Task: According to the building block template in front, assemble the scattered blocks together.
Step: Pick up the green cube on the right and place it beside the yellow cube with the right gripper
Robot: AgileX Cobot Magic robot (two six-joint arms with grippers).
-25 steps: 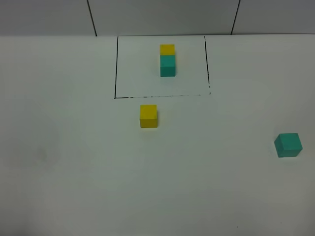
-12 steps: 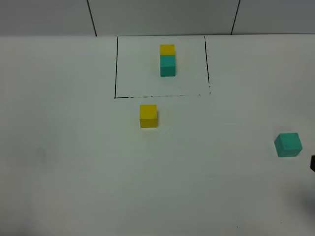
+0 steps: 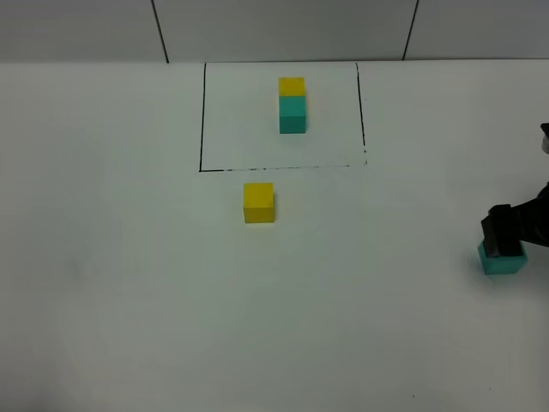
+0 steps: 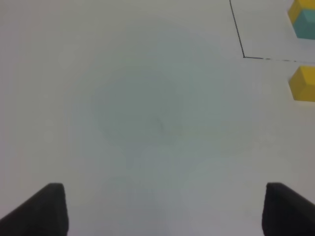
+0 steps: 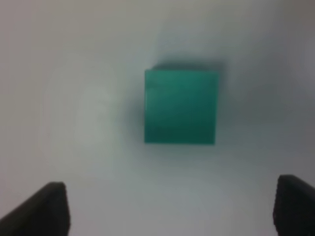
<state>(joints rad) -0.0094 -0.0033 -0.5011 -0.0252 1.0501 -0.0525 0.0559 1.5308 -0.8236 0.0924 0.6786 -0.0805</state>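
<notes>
The right gripper picks up the scattered teal cube [image 3: 504,263] by its opposite sides next, to join it to the scattered yellow cube [image 3: 258,202].
The building block template [image 3: 292,105] is a yellow cube joined to a teal one inside a thin black outline at the back of the table; it also shows in the left wrist view [image 4: 303,18]. One of the scattered blocks, the yellow cube [image 3: 258,202] [image 4: 303,83], lies just in front of the outline. The teal cube [image 3: 504,263] [image 5: 180,105] lies at the far right. My right gripper [image 3: 506,232] [image 5: 170,211] hangs over it, open, with the cube ahead of its fingertips [image 5: 47,209] and not between them. My left gripper [image 4: 165,211] is open over bare table, left of the yellow cube.
The white table [image 3: 129,283] runs back to a grey wall with dark seams [image 3: 159,30]. The black outline [image 3: 202,120] bounds the template area. The left arm is outside the exterior view.
My right arm has come in from the right edge and now hangs over the teal cube, partly covering it. The cubes and the template have not moved.
</notes>
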